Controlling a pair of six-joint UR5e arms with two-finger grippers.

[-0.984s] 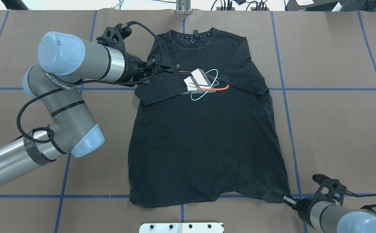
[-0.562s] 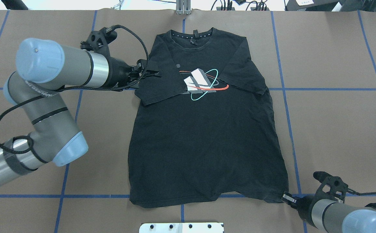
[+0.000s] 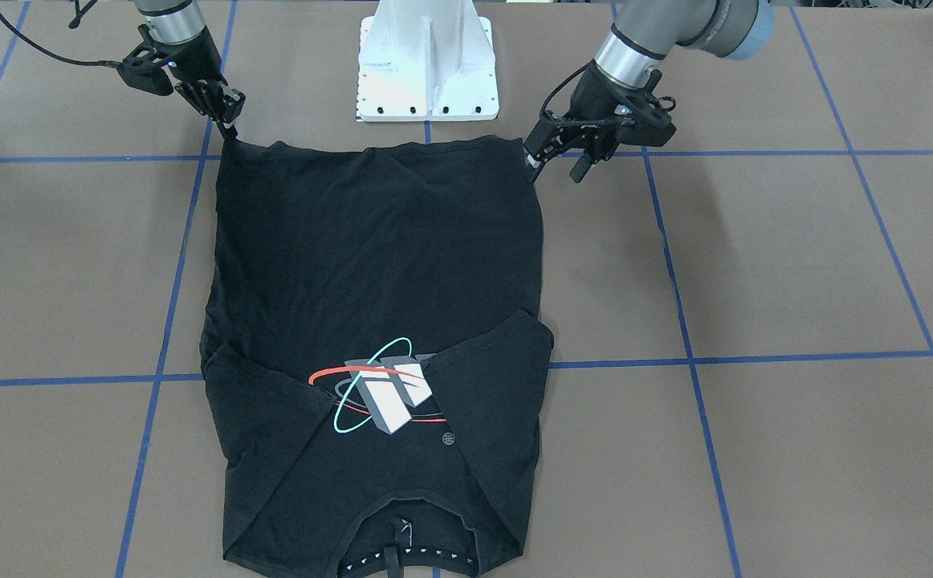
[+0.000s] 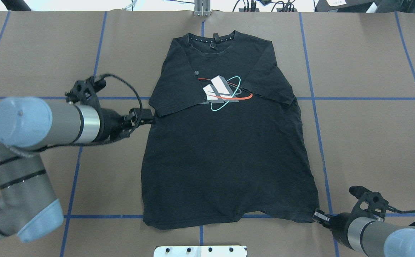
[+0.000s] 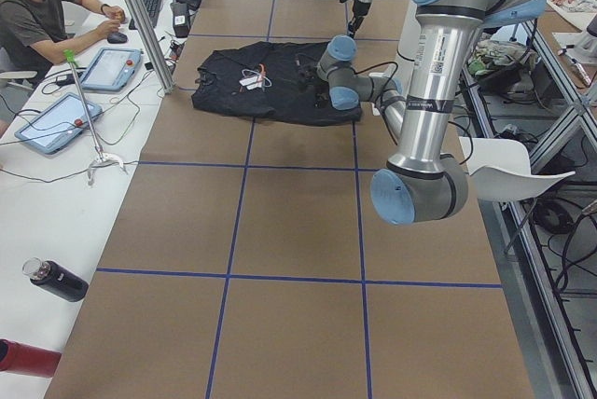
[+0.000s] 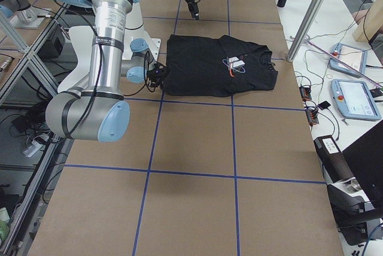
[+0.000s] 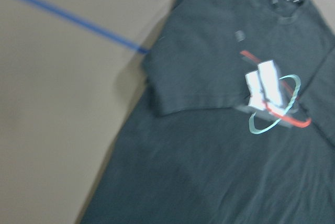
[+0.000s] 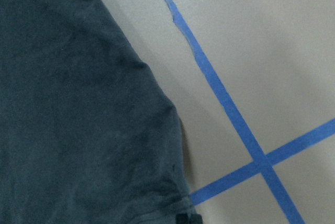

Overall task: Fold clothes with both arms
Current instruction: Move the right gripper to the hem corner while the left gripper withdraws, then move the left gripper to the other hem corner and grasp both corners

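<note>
Next, my left gripper grabs the black T-shirt by its loose hem corner (image 3: 515,146) to fold the hem over the print (image 3: 386,387).
The black T-shirt (image 4: 225,160) lies flat, print up, collar at the far edge, with both sleeves folded in over the chest. It also shows in the front view (image 3: 370,257). My left gripper (image 4: 147,117) hovers open and empty beside the shirt's left edge, below the folded left sleeve (image 4: 173,96). In the front view it (image 3: 553,164) shows near the hem corner. The left wrist view shows the shirt (image 7: 209,171) from above, no fingers. My right gripper (image 4: 317,216) is shut on the shirt's right hem corner, which is drawn to a point in the front view (image 3: 230,132). The right wrist view shows that corner (image 8: 78,103).
The white pedestal base (image 3: 426,64) stands just behind the hem. Blue tape lines (image 4: 354,98) cross the brown table. A metal post (image 4: 202,9) stands at the far edge. An operator (image 5: 37,7), tablets and bottles (image 5: 56,280) are along the far side.
My left arm has drawn back from the folded left sleeve toward the robot, to the shirt's left edge. The right gripper has stayed at the hem corner, shifting slightly.
</note>
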